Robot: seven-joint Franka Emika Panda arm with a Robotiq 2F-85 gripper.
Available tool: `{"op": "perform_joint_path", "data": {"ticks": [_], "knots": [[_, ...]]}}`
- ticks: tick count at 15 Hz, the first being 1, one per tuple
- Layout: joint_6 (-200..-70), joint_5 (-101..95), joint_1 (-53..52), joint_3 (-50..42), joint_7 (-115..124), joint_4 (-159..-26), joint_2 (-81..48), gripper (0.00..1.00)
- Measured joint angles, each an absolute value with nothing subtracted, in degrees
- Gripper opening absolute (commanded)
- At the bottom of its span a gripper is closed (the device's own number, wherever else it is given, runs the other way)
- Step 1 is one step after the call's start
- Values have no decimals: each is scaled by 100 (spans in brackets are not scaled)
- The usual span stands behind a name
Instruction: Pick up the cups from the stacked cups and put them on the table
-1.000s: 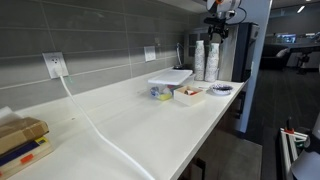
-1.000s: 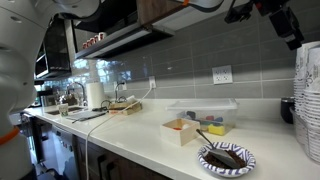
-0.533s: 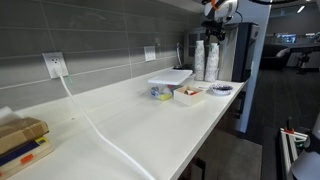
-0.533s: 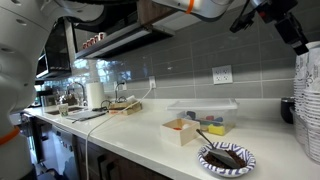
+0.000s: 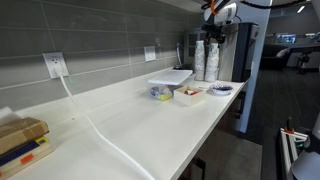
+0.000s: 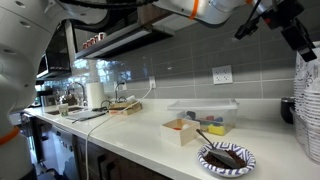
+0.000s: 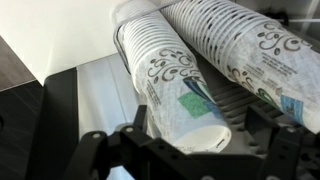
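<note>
My gripper grabs the end cup (image 7: pixel 200 135) across opposite sides of the cup near its exposed base next, which leaves the cups' rims free.
Two stacked cups columns (image 5: pixel 205 60) stand at the far end of the table (image 5: pixel 150 125); they also show at the edge of an exterior view (image 6: pixel 310 100). In the wrist view the nearer stack (image 7: pixel 170 80) and a second stack (image 7: pixel 240 45) are pale cups printed with swirls and a green square. My gripper (image 7: pixel 198 132) is open, with one finger on each side of the end cup (image 7: pixel 200 135) of the nearer stack. It hangs just above the stacks in both exterior views (image 5: pixel 216 22) (image 6: pixel 300 42).
A clear lidded container (image 5: pixel 170 77), a small food box (image 5: pixel 189 94) and a patterned plate (image 5: pixel 221 89) sit in front of the stacks. A white cable (image 5: pixel 100 130) runs from a wall outlet (image 5: pixel 54 65) across the counter. Boxes (image 5: pixel 20 140) lie at the near end.
The arm has shifted slightly over the stacks, and more of it has come into the exterior view. The gripper stays open and the cups have not moved.
</note>
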State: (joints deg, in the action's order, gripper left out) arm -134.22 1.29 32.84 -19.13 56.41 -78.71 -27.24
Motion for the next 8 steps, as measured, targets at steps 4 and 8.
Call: {"op": "perform_joint_path", "data": {"ticks": [4,8], "knots": [[-13423,129,3319,-1968,5641,-7871,-2770,100],[-13423,129,3329,-2044,5641,-7871,-2830,56]]}}
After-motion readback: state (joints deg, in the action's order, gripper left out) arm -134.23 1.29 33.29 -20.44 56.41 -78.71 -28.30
